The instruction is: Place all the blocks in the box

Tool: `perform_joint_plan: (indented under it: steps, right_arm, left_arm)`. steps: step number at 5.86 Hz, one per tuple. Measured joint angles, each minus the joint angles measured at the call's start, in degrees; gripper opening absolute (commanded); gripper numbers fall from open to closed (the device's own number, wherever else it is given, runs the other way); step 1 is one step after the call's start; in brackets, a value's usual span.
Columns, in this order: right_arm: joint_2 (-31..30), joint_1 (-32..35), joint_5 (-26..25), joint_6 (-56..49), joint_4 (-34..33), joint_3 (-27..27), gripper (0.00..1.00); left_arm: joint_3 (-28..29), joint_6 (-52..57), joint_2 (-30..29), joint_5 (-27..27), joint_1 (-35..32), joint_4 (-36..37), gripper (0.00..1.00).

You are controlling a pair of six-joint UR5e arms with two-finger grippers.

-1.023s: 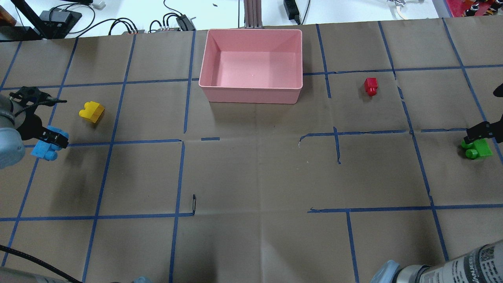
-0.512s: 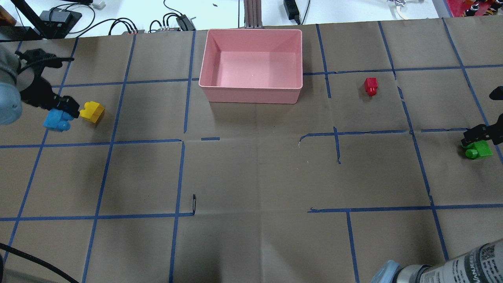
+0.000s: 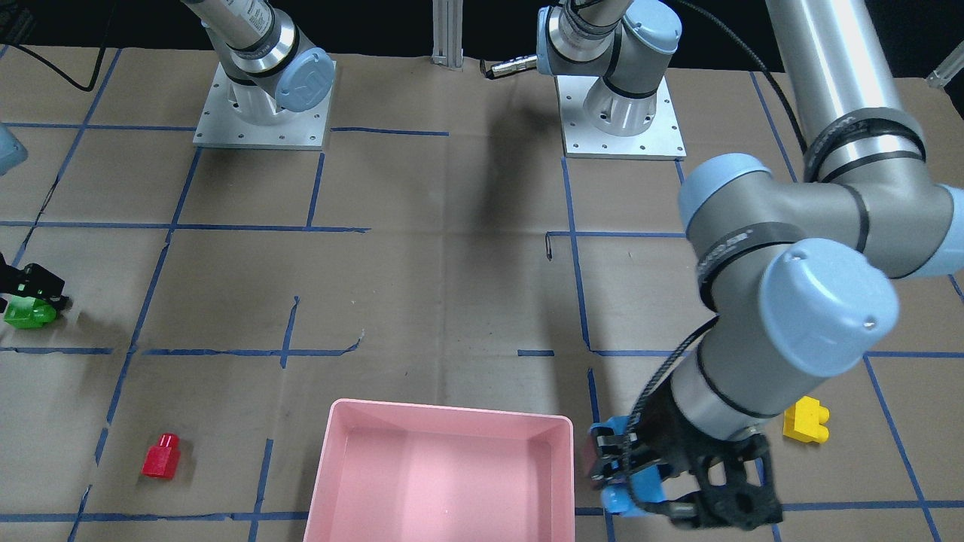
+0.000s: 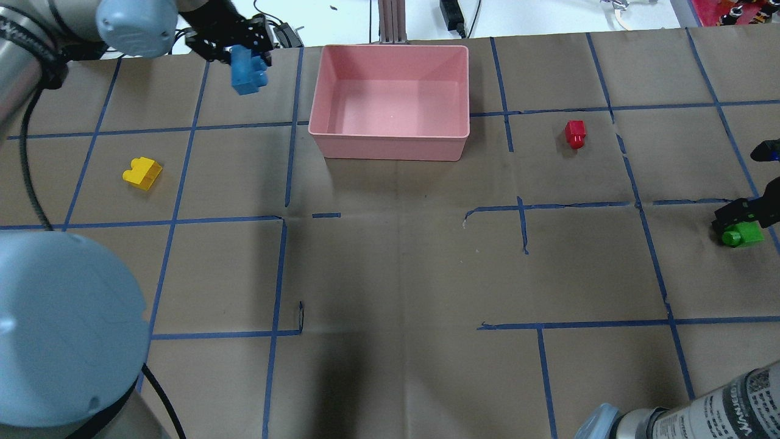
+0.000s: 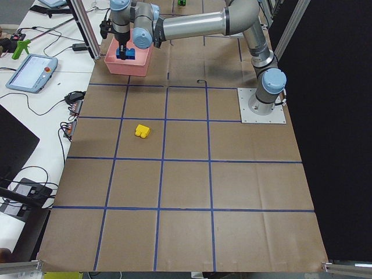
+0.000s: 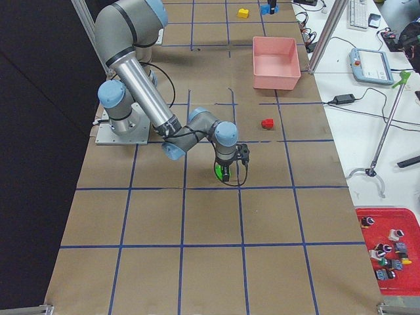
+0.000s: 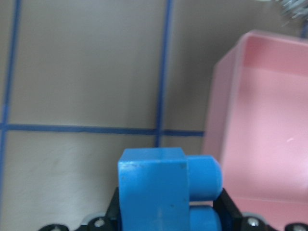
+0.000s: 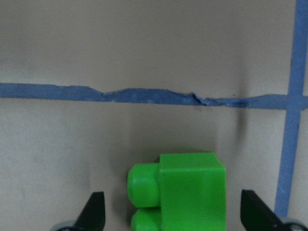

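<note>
My right gripper should close on the green block, because my fingers reach down beside its studs and its flat back, level with its body.
My left gripper is shut on the light blue block and holds it above the table, just left of the pink box. The left wrist view shows the blue block with the box's wall to its right. My right gripper is open, low over the green block. In the right wrist view, its fingers stand apart on either side of the green block. The red block and yellow block lie alone on the table.
Cables and power bricks and a metal post lie past the table's far edge behind the box. My left arm's elbow fills the overhead view's lower left. Both arm bases stand at the robot's side.
My left gripper has carried the blue block from the table's left edge, past the yellow block, to beside the box's left wall. The right gripper has barely moved over the green block.
</note>
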Motion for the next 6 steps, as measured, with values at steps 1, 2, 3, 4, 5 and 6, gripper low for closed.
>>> perform_joint_plan:
  steps: [1,2,3,4,5,6]
  right_arm:
    - [0.09,0.0,0.03,-0.46,0.01,0.02,1.0]
    - [0.14,0.0,0.07,-1.84,0.04,0.03,0.88]
    - [0.17,0.0,0.02,-3.19,0.08,0.06,0.54]
    - [0.17,-0.02,-0.16,-3.63,0.15,0.08,0.21]
    - [0.18,-0.06,-1.71,-3.56,0.3,0.0,0.05]
    - [0.01,-0.08,-3.93,-3.13,0.93,-0.35,0.03]
  left_arm:
    - [5.51,-3.27,-4.82,-0.25,-3.8,0.23,0.12]
    - [8.31,-5.87,-8.81,0.15,-6.89,1.45,0.13]
    - [8.69,-7.39,-11.57,1.87,-9.11,3.32,0.19]
    - [7.93,-7.5,-12.52,4.22,-10.21,4.44,0.57]
    - [6.54,-6.92,-12.31,5.49,-10.49,5.12,0.99]
    - [5.64,-7.0,-12.15,5.71,-10.46,6.79,1.0]
